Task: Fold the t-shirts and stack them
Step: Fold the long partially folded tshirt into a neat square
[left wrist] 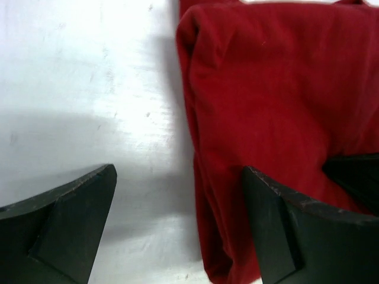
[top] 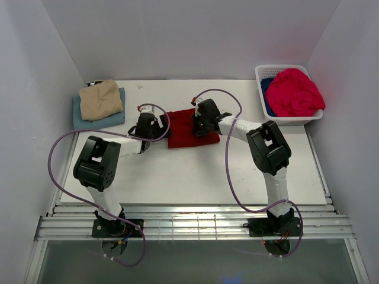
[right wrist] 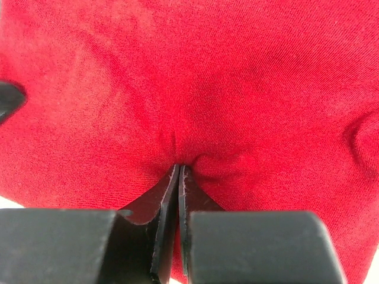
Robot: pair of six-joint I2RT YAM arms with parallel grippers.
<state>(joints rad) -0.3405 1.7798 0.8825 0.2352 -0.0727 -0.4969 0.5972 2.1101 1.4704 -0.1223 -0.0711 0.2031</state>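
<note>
My left gripper grabs the folded dark red t-shirt's edge (top: 167,131) (left wrist: 205,173) nearest the tan shirt next, to stack the t-shirt still folded.
A folded dark red t-shirt (top: 182,131) lies mid-table. My left gripper (top: 155,126) is open at the shirt's left edge (left wrist: 260,118): one finger over bare table, the other (left wrist: 308,231) over the cloth. My right gripper (top: 200,123) is shut on a pinch of the dark red shirt (right wrist: 189,89) at its right side, the cloth puckered at the fingertips. A folded tan shirt (top: 101,99) lies on a folded light blue shirt (top: 80,113) at the back left. A bright pinkish-red shirt (top: 295,92) is heaped in the basket over a deep blue one (top: 267,89).
The white lattice basket (top: 269,70) stands at the back right corner. White walls close in the table on three sides. Purple cables loop from both arms over the table's near half.
</note>
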